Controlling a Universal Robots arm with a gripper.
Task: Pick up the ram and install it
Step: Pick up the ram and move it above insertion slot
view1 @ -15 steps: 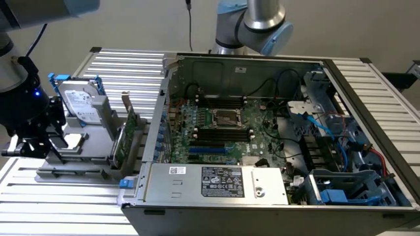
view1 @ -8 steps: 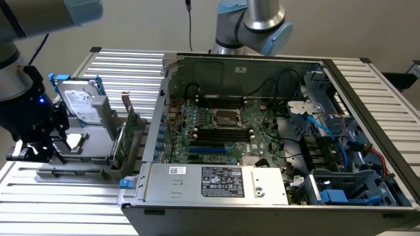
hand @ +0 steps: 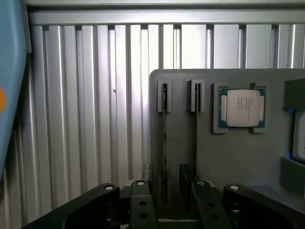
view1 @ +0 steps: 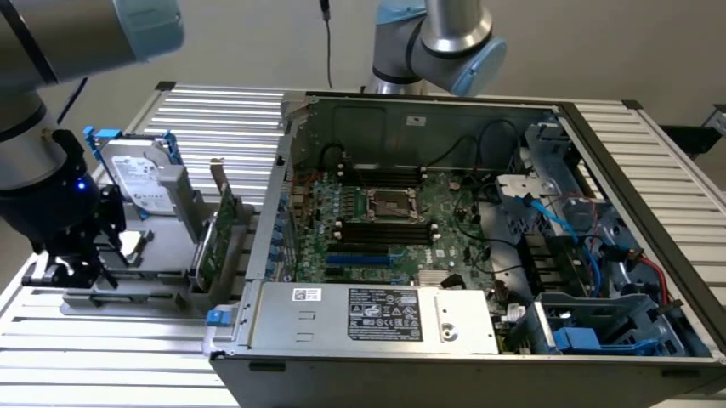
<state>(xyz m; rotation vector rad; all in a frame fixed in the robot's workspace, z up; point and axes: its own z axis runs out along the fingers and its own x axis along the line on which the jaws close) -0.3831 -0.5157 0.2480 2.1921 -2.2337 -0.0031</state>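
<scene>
The end of the ram is held by the holder's slotted post (hand: 164,97), so my gripper should grip the ram by its exposed middle part (hand: 165,175) next.
The ram (hand: 164,138) shows edge-on as a thin greenish strip standing in one of two narrow slots of a grey holder plate (hand: 228,157). My gripper (hand: 167,172) hangs over the near end of that strip. It is open, with one finger (hand: 143,200) on each side of the strip and a gap to it. In the exterior view the gripper (view1: 70,268) sits low over the grey holder (view1: 136,293), at that view's left of the open computer case (view1: 454,238). Black memory slots (view1: 386,229) lie on the motherboard beside the processor socket.
A processor chip (hand: 242,109) rests in a pocket of the holder plate. A hard drive (view1: 142,183) and a lower green expansion card (view1: 216,234) stand on the holder between my arm and the case wall. Cables and the power supply (view1: 375,314) crowd the case.
</scene>
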